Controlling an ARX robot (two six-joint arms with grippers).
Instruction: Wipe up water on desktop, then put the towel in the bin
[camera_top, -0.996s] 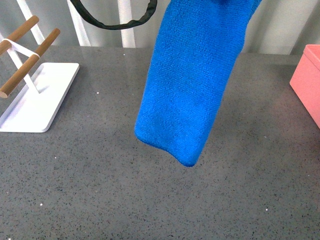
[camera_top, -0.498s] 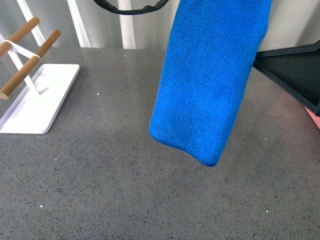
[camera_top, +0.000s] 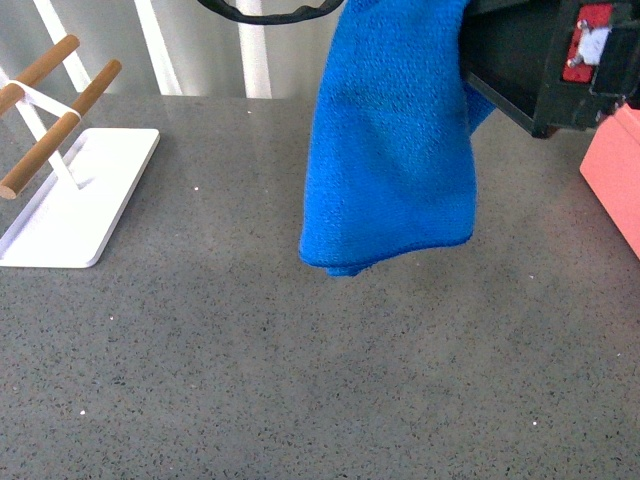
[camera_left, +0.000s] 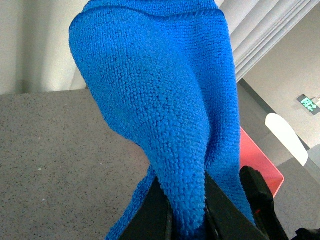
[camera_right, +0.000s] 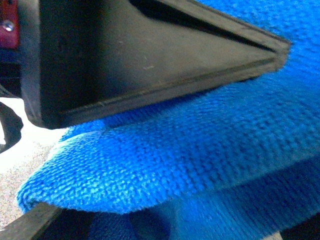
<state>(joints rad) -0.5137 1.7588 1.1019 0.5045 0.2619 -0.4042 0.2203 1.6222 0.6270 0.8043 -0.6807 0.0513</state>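
Note:
I need to grab the blue towel (camera_right: 200, 150) by its folded edge (camera_right: 165, 165) with my right gripper next, so it can wipe up the water on the desktop.
The blue towel (camera_top: 390, 140) hangs in the air above the grey speckled desktop (camera_top: 300, 380), its lower end folded up. My left gripper (camera_left: 187, 220) is shut on the towel (camera_left: 165, 115), pinching a fold between its black fingers; it is out of the front view. My right gripper (camera_top: 545, 60) is open at the upper right of the front view, against the towel's right side. In the right wrist view one black finger (camera_right: 140, 55) lies over the towel (camera_right: 200, 150). The pink bin (camera_top: 615, 170) stands at the right edge; it also shows in the left wrist view (camera_left: 257, 160).
A white rack (camera_top: 75, 190) with wooden bars (camera_top: 55, 125) stands at the left on the desktop. A black cable (camera_top: 265, 12) loops along the top edge. A pale pleated curtain hangs behind the desk.
My right gripper has come in from the right and reached the towel's side. The towel's lower end has bunched and lifted, hanging shorter than before.

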